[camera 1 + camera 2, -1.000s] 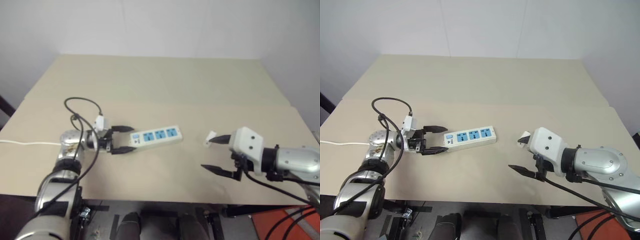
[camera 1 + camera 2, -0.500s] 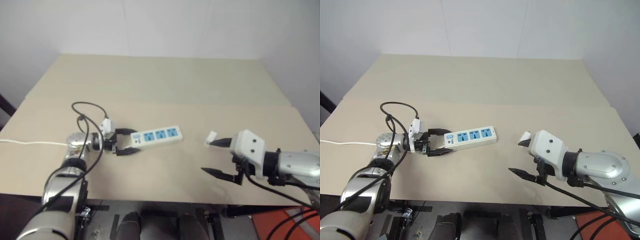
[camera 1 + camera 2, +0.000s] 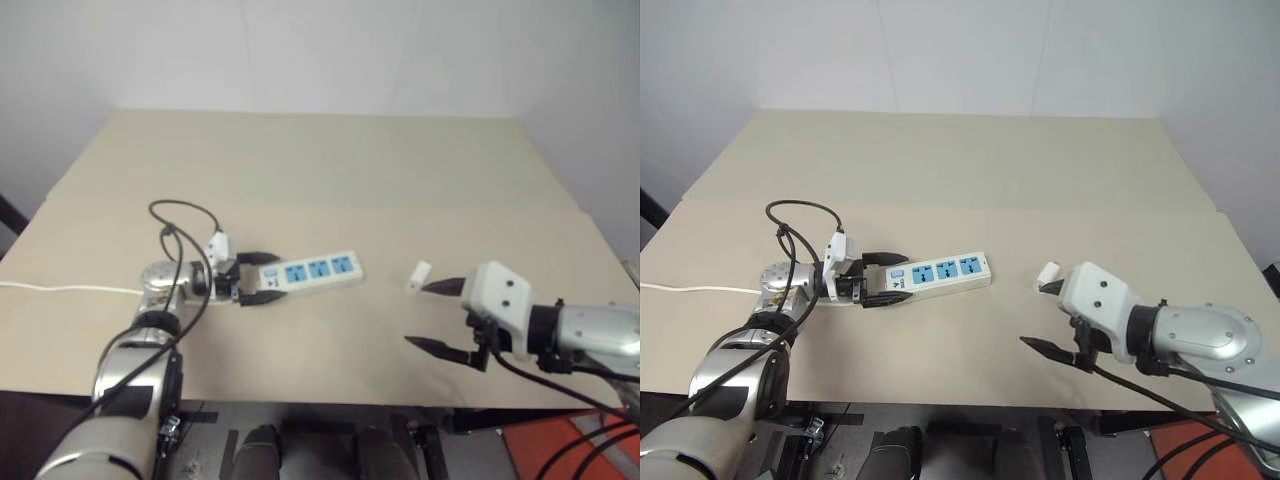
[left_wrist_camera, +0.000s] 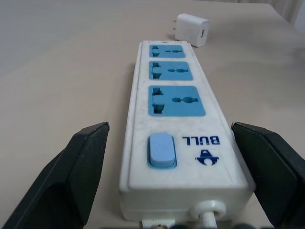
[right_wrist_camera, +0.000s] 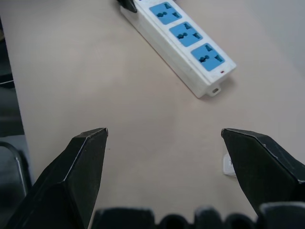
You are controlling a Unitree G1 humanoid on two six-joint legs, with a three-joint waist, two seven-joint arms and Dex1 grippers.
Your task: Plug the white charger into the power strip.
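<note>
My right gripper grabs the white charger by its plastic body (image 3: pixel 419 276) next. That leaves the white charger's pins free to go into a socket (image 3: pixel 342 264).
The power strip (image 3: pixel 312 270), a white bar with three blue sockets and a blue switch, lies on the tan table left of centre. My left gripper (image 3: pixel 272 277) is open and level, one finger on each side of the strip's switch end (image 4: pixel 161 150), with a gap on only one side. The white charger (image 3: pixel 418 275) lies on the table to the right of the strip, its prongs showing in the left wrist view (image 4: pixel 191 29). My right gripper (image 3: pixel 415 314) hangs open just in front of the charger and holds nothing. One of its fingers (image 5: pixel 259 164) partly hides the charger (image 5: pixel 228 164).
The strip's thin white cord (image 3: pixel 60 289) runs off to the left edge of the table (image 3: pixel 330 190). A black cable (image 3: pixel 185 212) loops above my left wrist. A seam crosses the table behind the strip, and the front edge lies close below both grippers.
My left gripper has crept a little to the right, so its fingers reach further along the strip's switch end. The right gripper has edged away from the charger, while the strip and the charger have stayed put.
</note>
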